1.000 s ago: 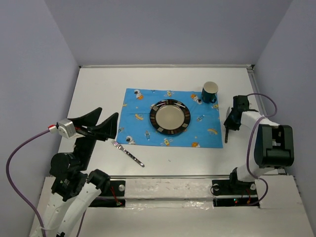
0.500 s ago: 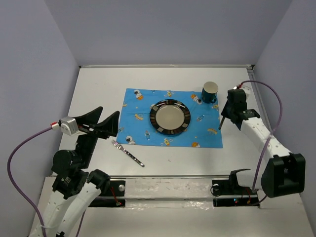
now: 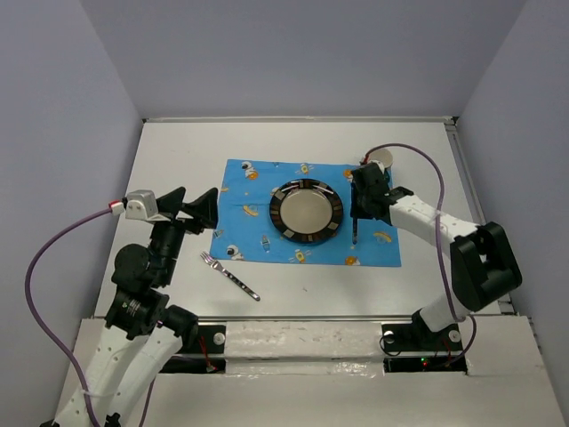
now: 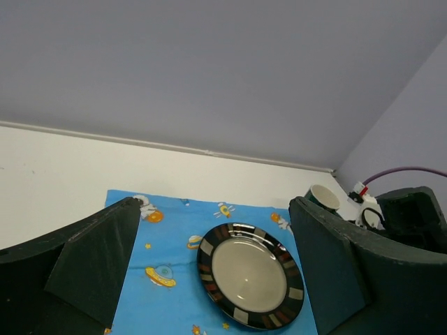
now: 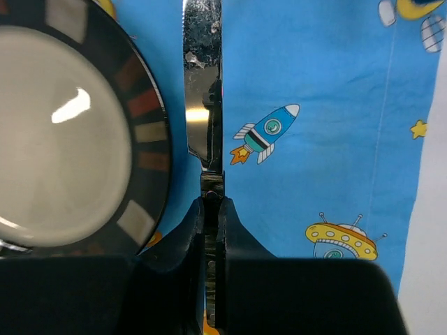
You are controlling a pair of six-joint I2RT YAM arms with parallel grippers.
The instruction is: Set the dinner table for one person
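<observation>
The robot's right gripper needs to stay closed on the knife [image 3: 355,229] until it has lowered it about 5 cm and moved it about 2 cm to the right. It's too early to let go, because the knife is still above the mat, too close beside the plate's dark rim.
My right gripper [image 3: 358,206] is shut on a knife [image 3: 355,229], held just right of the plate [image 3: 277,213] over the blue space-print mat [image 3: 258,191]. In the right wrist view the knife [image 5: 204,84] sticks out with its flat side to the camera from the shut gripper [image 5: 211,202], close beside the plate's dark rim [image 5: 150,139]. The left gripper [image 3: 201,190] hangs open above the mat's left edge with nothing in it. Seen from the left wrist, the gripper [image 4: 215,202] frames the plate [image 4: 251,321]. A fork [image 3: 229,276] lies on the white dinner table [image 3: 178,160] below the mat's left corner.
A dark green mug [image 3: 382,158] stands at the mat's far right corner, partly behind the right arm, and shows in the left wrist view as the mug [image 4: 323,197]. A metal rail [image 3: 311,318] runs along the table's near edge. Grey walls close three sides.
The right arm has swung left from the table's right side onto the mat, carrying the knife to the plate's right edge. The left gripper has shifted slightly and stays open.
</observation>
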